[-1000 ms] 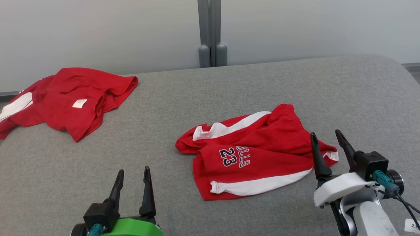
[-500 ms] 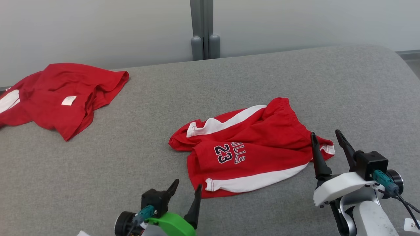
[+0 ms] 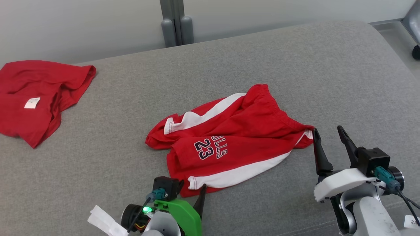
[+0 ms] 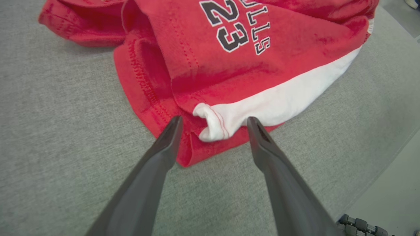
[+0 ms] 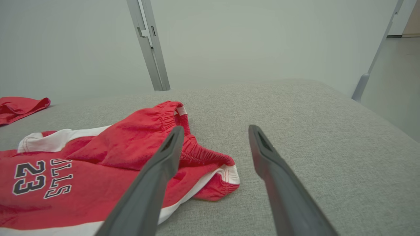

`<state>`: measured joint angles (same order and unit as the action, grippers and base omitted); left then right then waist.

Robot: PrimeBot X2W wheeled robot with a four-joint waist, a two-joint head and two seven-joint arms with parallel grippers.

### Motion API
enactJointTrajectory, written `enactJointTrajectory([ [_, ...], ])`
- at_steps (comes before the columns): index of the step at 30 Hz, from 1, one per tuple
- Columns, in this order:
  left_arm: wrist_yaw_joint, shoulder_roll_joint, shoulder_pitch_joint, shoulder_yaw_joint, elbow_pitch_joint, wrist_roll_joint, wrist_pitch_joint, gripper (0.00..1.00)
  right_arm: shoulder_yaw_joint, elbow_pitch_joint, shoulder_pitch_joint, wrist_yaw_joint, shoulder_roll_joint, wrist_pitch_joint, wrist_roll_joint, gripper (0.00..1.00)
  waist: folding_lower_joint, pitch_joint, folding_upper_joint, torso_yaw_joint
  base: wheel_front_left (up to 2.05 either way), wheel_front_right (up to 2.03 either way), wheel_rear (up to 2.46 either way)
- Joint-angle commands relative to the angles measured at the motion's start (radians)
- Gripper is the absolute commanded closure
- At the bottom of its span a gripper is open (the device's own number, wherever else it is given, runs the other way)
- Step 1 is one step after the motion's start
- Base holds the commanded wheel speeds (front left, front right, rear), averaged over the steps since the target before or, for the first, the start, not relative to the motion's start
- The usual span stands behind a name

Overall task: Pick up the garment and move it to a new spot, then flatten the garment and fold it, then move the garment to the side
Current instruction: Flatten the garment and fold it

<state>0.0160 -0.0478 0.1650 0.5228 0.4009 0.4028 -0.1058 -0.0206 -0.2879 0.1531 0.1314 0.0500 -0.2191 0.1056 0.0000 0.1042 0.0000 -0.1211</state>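
Observation:
The left gripper grabs the garment by the white stripe's hem end next, as that end curls up while the red layer under it lies flat.
The garment is a pair of red shorts with white side stripes and "23" printed on it, lying crumpled on the grey fabric table. My left gripper is open and tilted down at the shorts' near hem. In the left wrist view the left gripper straddles the white stripe's curled end on the garment, and contact is unclear. My right gripper is open with nothing between its fingers, just right of the waistband end. The right wrist view has the right gripper above that waistband corner of the garment.
A second red garment with a white label lies at the table's far left. A grey post stands behind the table against the pale wall. The table's right edge drops to the floor, where a dark wheel shows.
The camera has turned, shifting the whole picture left. My left gripper has swung right and forward, tipping down to the shorts' near hem. The right gripper has held its pose.

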Motion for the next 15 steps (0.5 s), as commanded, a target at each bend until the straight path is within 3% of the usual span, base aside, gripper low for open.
enactJointTrajectory([
  [1,0.004,-0.005,0.024,0.0,0.006,0.006,0.0,0.0,-0.001,-0.003,0.016,-0.001,0.001,-0.008,0.006,0.0,0.0,0.017,0.0,-0.019,0.0,0.0,0.0],
  [5,-0.005,-0.005,0.028,0.011,0.009,0.032,-0.001,0.0,-0.002,-0.009,0.017,-0.001,0.001,-0.014,0.007,0.0,0.0,0.021,0.0,-0.024,0.0,0.0,0.0],
  [7,0.004,-0.005,0.032,0.014,0.015,0.046,-0.005,0.16,-0.005,-0.014,0.02,-0.001,0.001,-0.016,0.009,0.0,0.0,0.022,0.0,-0.026,0.0,0.0,0.0],
  [8,0.007,-0.005,0.034,0.017,0.015,0.051,-0.004,0.3,-0.007,-0.019,0.021,-0.001,0.001,-0.018,0.01,0.0,0.0,0.022,0.0,-0.026,0.0,0.0,0.0],
  [15,0.022,-0.005,0.039,0.022,0.001,0.091,0.035,0.6,-0.048,-0.068,0.029,-0.001,0.001,0.003,-0.052,0.0,0.0,0.027,0.0,-0.016,0.0,0.0,0.0],
])
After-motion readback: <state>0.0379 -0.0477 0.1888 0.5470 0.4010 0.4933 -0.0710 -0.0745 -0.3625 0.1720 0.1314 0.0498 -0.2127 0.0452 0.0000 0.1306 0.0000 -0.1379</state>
